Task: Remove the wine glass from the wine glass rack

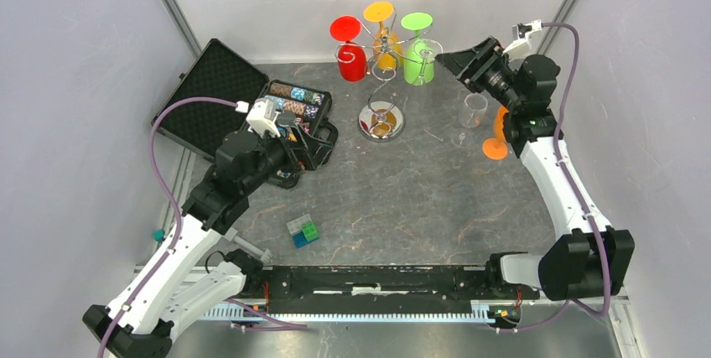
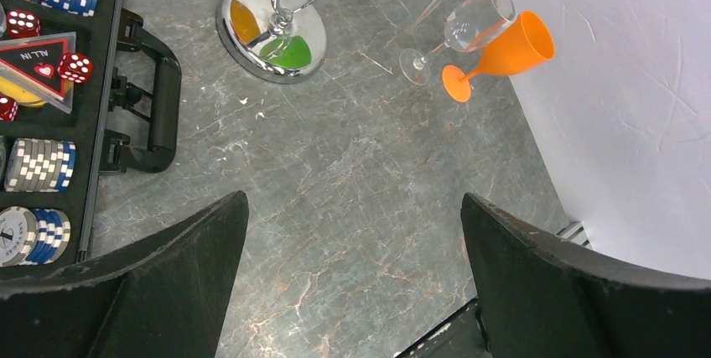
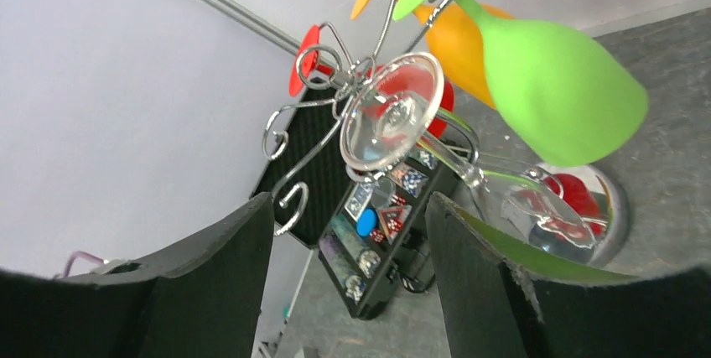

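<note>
My right gripper grabs the clear wine glass's foot edge (image 1: 437, 52) next, which leaves the stem free to slide off the rack (image 1: 383, 81) for handover.
The silver wine glass rack (image 1: 383, 81) stands at the back centre on its round mirrored base (image 1: 381, 121). A red glass (image 1: 351, 60), an orange glass (image 1: 386, 56), a green glass (image 1: 416, 64) and a clear wine glass (image 1: 428, 53) hang upside down from its scroll arms. My right gripper (image 1: 444, 59) is open and empty, just right of the clear glass. In the right wrist view the clear glass's foot (image 3: 391, 111) hangs just beyond my open right gripper (image 3: 348, 207), with the green glass (image 3: 553, 90) beside it. My left gripper (image 1: 314, 142) is open and empty by the chip case.
An open black poker chip case (image 1: 298, 111) lies left of the rack. A clear glass (image 1: 474, 111) and an orange glass (image 1: 496, 137) stand on the table right of the base, by my right arm. A small block of coloured cubes (image 1: 303, 230) lies near the front.
</note>
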You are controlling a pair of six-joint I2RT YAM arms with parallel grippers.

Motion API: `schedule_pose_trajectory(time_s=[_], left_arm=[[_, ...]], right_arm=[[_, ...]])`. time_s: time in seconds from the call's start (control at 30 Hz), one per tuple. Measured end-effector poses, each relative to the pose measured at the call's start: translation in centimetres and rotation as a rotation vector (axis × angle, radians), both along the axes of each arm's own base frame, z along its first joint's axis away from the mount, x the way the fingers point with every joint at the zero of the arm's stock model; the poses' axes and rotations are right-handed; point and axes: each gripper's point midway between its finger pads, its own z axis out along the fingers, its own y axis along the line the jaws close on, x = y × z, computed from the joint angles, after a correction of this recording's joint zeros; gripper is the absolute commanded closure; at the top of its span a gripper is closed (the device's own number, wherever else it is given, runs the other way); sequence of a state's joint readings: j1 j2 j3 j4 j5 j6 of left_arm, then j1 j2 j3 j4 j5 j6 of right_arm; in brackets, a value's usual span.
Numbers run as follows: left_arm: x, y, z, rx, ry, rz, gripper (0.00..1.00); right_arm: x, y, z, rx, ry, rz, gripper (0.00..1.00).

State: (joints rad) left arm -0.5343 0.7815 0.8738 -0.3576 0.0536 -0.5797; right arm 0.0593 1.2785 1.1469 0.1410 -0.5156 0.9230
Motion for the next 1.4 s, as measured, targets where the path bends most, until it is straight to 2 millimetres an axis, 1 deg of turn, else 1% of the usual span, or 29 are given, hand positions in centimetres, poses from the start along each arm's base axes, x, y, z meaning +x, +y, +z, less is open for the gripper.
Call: schedule_pose_trajectory(time_s=[0.07, 0.17, 0.3, 0.4, 0.6, 0.7, 0.83, 0.93, 1.07, 1.23, 1.4], left_arm=[[0.0, 0.1, 0.1, -0.001, -0.003, 0.001, 0.0], [-0.1, 0.1, 0.2, -0.003, -0.007, 0.004, 0.0], [0.0, 0.4, 0.4, -0.002, -0.014, 0.02, 0.0], [0.1, 0.5, 0.4, -0.002, -0.018, 0.028, 0.0], [0.3, 0.9, 0.5, 0.002, -0.023, 0.052, 0.0], [0.3, 1.1, 0.7, 0.001, -0.031, 0.064, 0.0], [0.2, 1.6, 0.9, -0.004, -0.046, 0.082, 0.0], [0.1, 1.9, 1.2, -0.006, -0.056, 0.095, 0.0], [0.2, 2.0, 1.2, -0.006, -0.059, 0.102, 0.0], [0.2, 2.0, 1.1, -0.005, -0.057, 0.102, 0.0], [0.2, 2.1, 1.1, -0.005, -0.057, 0.103, 0.0]], right_arm=[[0.4, 0.4, 0.3, 0.036, 0.004, -0.009, 0.29], [1.5, 0.7, -0.1, 0.066, 0.034, -0.037, 0.32], [3.3, 0.4, -1.0, 0.077, 0.077, -0.094, 0.4], [4.2, 0.1, -1.2, 0.077, 0.092, -0.12, 0.44], [5.8, 0.0, 0.6, 0.067, 0.074, -0.146, 0.46], [6.5, -0.1, 0.9, 0.05, 0.08, -0.156, 0.48], [6.7, 0.1, 0.4, 0.03, 0.103, -0.157, 0.5], [6.8, 0.1, -0.2, 0.025, 0.121, -0.159, 0.46], [6.8, 0.2, -1.3, 0.01, 0.157, -0.157, 0.46], [6.9, 0.6, -2.1, 0.004, 0.177, -0.145, 0.52], [6.8, 1.0, -2.1, 0.006, 0.179, -0.133, 0.62]])
